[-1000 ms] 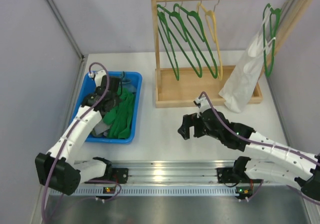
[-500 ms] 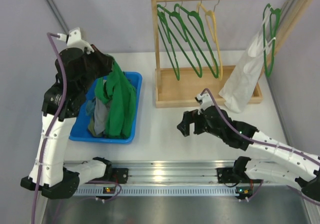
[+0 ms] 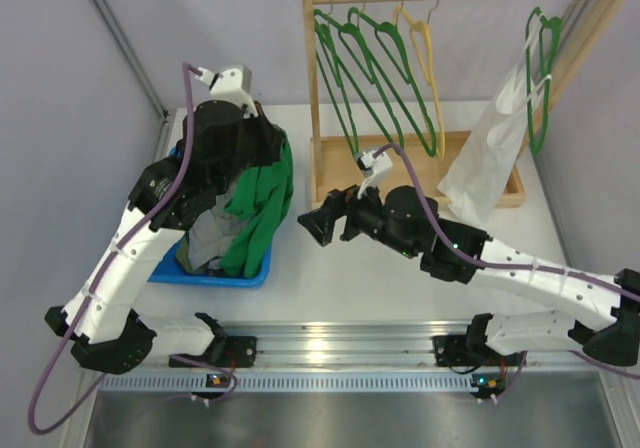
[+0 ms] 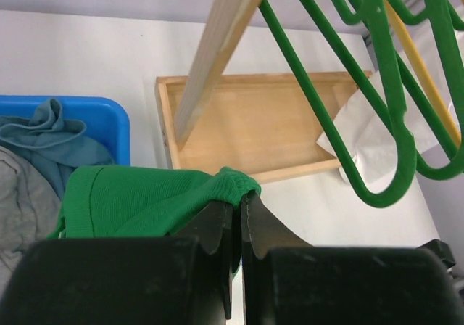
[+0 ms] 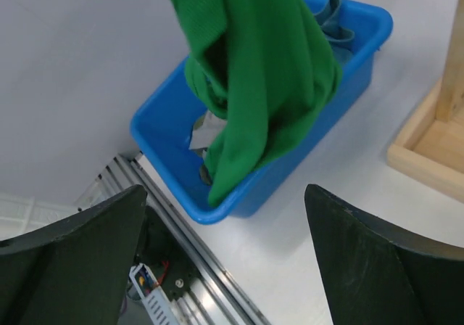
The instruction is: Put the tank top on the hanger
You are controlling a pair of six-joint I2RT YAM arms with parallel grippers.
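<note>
My right gripper grabs the hanging tank top by its near edge (image 3: 272,183) (image 5: 219,62) next, below my left gripper's pinch, to spread it for the hanger.
The bright green tank top (image 3: 262,213) hangs from my left gripper (image 3: 278,146), which is shut on one edge of it and holds it raised above the blue bin (image 3: 205,273). The left wrist view shows the fabric (image 4: 152,202) pinched between the shut fingers (image 4: 217,227). Its lower end still trails into the bin (image 5: 239,202). My right gripper (image 3: 318,224) is open and empty, just right of the hanging top (image 5: 254,78). The yellow hanger (image 3: 428,63) hangs on the wooden rack's rail among dark green hangers; it also shows in the left wrist view (image 4: 424,75).
The blue bin holds grey (image 3: 208,238) and teal clothes (image 4: 51,133). The wooden rack (image 3: 400,183) with a tray base stands at the back, with dark green hangers (image 3: 355,68) and a white garment (image 3: 490,163) on a hanger at its right end.
My left arm has lifted the tank top out of the bin and carried it rightward. My right gripper has moved left and back toward the hanging top.
</note>
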